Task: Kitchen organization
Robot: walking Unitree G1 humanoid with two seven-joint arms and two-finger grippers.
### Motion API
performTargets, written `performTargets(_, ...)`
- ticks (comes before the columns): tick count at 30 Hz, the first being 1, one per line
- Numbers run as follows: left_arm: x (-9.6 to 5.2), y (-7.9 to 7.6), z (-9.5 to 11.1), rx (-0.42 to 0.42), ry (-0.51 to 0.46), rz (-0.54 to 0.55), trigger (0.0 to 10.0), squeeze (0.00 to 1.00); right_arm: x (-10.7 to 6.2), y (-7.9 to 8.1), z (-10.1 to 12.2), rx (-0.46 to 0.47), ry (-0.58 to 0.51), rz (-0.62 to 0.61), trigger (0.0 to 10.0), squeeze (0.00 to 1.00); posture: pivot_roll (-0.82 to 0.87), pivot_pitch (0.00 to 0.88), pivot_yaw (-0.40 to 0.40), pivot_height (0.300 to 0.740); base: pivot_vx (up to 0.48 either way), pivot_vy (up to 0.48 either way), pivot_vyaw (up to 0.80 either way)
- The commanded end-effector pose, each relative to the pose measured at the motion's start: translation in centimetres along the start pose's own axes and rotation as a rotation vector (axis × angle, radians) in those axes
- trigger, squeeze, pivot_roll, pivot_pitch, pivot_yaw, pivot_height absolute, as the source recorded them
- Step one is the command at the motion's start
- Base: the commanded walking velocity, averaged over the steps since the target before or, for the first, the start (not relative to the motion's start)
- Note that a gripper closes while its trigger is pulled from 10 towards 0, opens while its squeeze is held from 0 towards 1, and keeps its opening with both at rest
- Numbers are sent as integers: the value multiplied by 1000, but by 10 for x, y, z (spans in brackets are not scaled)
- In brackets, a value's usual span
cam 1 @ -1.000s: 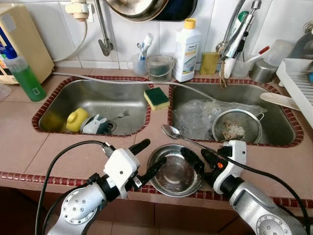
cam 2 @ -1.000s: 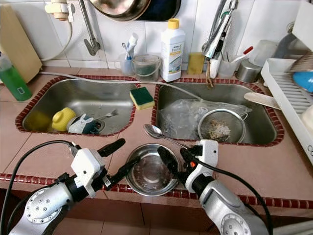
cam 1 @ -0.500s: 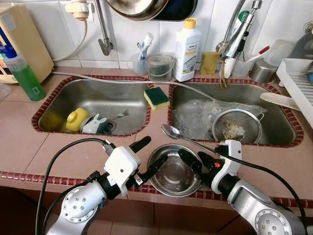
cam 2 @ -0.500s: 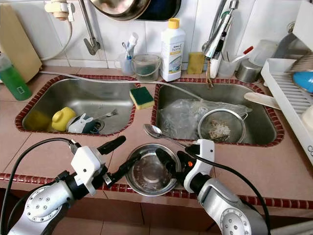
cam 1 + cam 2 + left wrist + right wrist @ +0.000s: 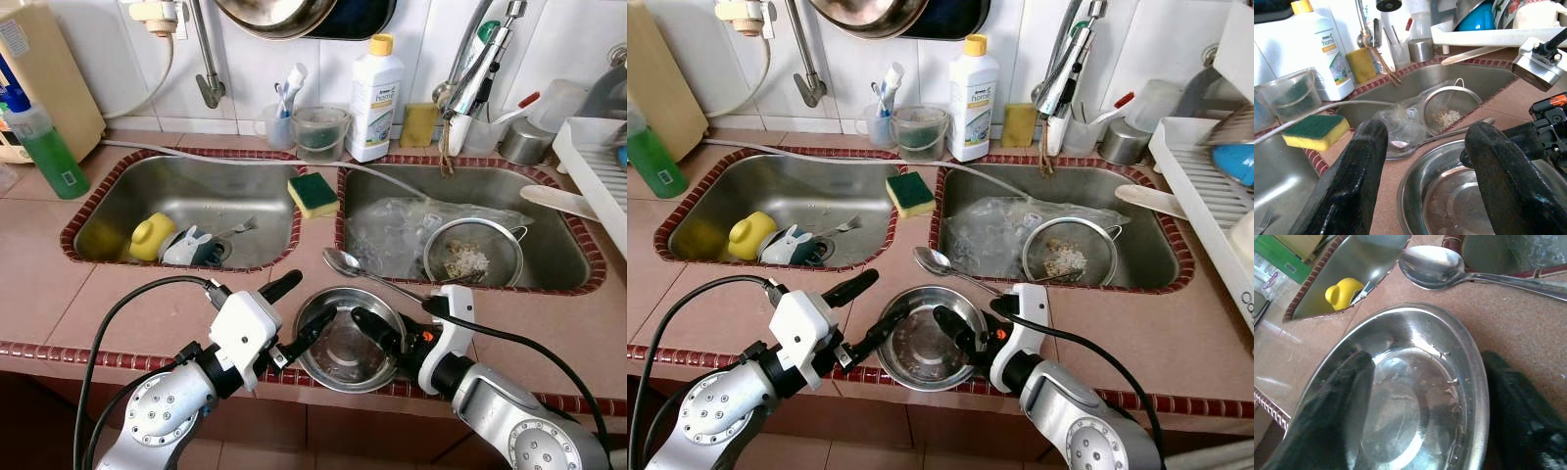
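The bowl's round body [image 5: 347, 354] is wider than the open fingers of my right gripper. I will next grab the bowl by its thin steel rim with my right gripper.
A shallow steel bowl [image 5: 343, 359] sits on the tiled counter at the front edge, between the two sinks. My left gripper [image 5: 311, 298] is open at the bowl's left rim. In the left wrist view one finger [image 5: 1347, 181] is outside the bowl [image 5: 1444, 196] and the other is over it. My right gripper [image 5: 394, 311] is open at the bowl's right side. The right wrist view shows one finger [image 5: 1327, 416] inside the bowl [image 5: 1415, 396] and the other [image 5: 1518, 401] outside the rim. A large spoon [image 5: 358, 268] lies just behind the bowl.
The left sink [image 5: 118, 196] holds a yellow cup [image 5: 149, 238] and small items. The right sink holds a plastic bag and a strainer [image 5: 470, 257]. A sponge [image 5: 313, 193] lies on the divider. Behind stand bottles [image 5: 375, 93], and a dish rack [image 5: 598, 166] is at the right.
My right gripper has moved left toward the bowl, and its inner finger now reaches inside the rim. The left gripper has hardly moved.
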State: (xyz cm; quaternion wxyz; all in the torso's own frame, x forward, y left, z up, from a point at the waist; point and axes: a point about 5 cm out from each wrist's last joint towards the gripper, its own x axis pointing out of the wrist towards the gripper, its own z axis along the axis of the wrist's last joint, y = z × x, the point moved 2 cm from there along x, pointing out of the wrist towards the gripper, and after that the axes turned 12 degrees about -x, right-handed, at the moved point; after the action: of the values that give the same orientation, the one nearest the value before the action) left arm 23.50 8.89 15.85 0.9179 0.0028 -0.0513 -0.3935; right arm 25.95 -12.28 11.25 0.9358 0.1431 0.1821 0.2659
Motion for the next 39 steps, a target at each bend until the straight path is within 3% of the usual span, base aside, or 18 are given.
performTargets(1,0,-2,4,14,-8,-2,10000,0,0,-3,-9,17,43,-9,0,0,-98,90,13,740,0,0,0)
performTargets(20,-1,-1,6,20,-11,-9,10000,0,-8,-13,-13,12,66,-63,0,0,-97,84,13,740,0,0,0)
performTargets(27,-1,-2,5,18,-11,-13,10000,0,-13,-28,-16,13,100,-133,0,0,-105,75,11,740,0,0,0)
performTargets(39,1,-2,5,18,-16,-10,10000,0,-11,-31,-5,-3,38,-148,0,0,-107,70,3,740,0,0,0)
